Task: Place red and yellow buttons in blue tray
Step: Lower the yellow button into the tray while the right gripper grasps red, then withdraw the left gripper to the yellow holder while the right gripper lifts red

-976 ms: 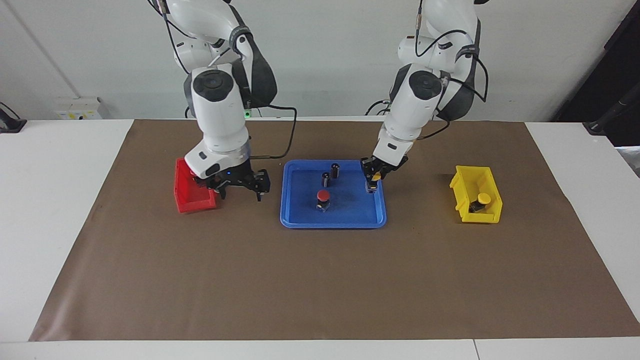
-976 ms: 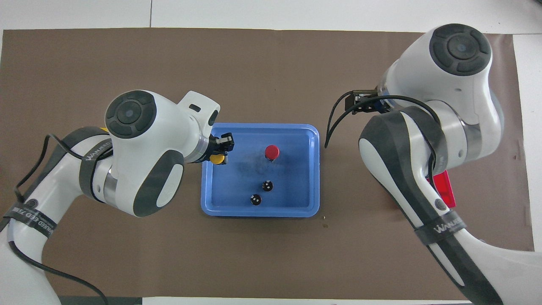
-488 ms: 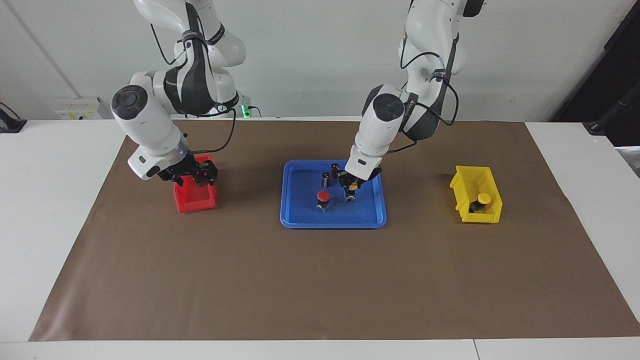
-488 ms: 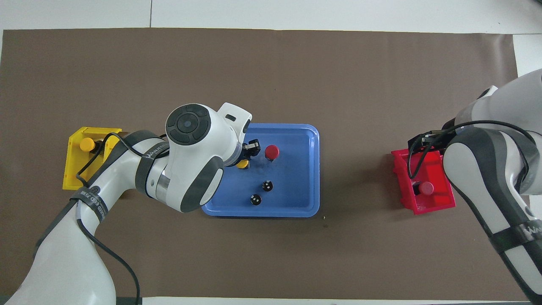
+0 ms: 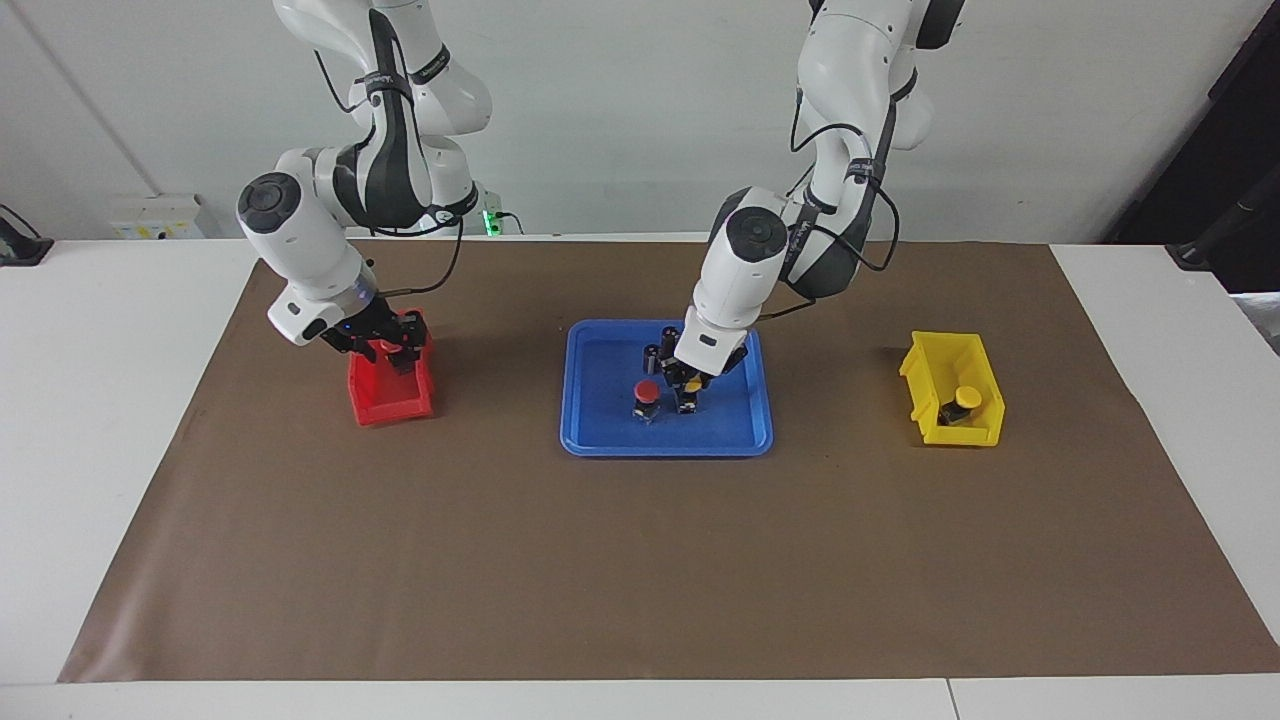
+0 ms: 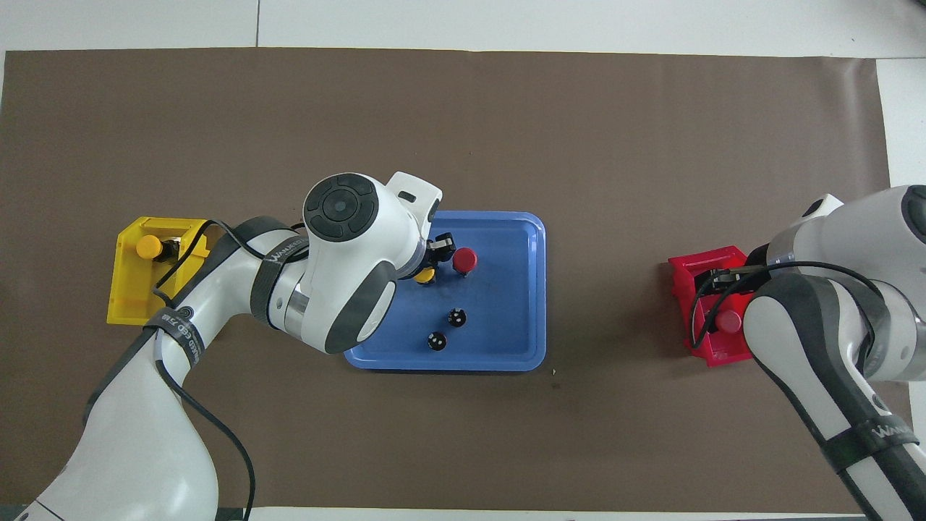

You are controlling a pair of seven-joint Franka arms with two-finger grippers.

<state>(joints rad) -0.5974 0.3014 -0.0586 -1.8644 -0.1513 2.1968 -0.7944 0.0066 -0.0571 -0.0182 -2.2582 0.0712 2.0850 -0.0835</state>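
Note:
My left gripper holds the yellow button (image 6: 425, 276) low in the blue tray (image 6: 503, 304), so the button would stand. It is now time for my left gripper to open.
The blue tray (image 5: 600, 440) lies mid-table; it also shows in the overhead view (image 6: 521, 347). A red button (image 5: 647, 393) stands in it. My left gripper (image 5: 688, 392) is low in the tray, shut on a yellow button (image 6: 425, 276) right beside that red button (image 6: 464, 259). My right gripper (image 5: 386, 350) is open over the red bin (image 5: 390, 405), where a second red button (image 6: 728, 321) lies. A second yellow button (image 5: 966, 397) sits in the yellow bin (image 5: 925, 365).
Two small dark cylinders (image 6: 456, 317) (image 6: 435, 341) stand in the tray, nearer to the robots than the buttons. The red bin is toward the right arm's end, the yellow bin (image 6: 126, 304) toward the left arm's end. A brown mat covers the table.
My left gripper carried the yellow button from the tray's edge inward and down beside the red button. My right gripper swung from beside the tray back over the red bin.

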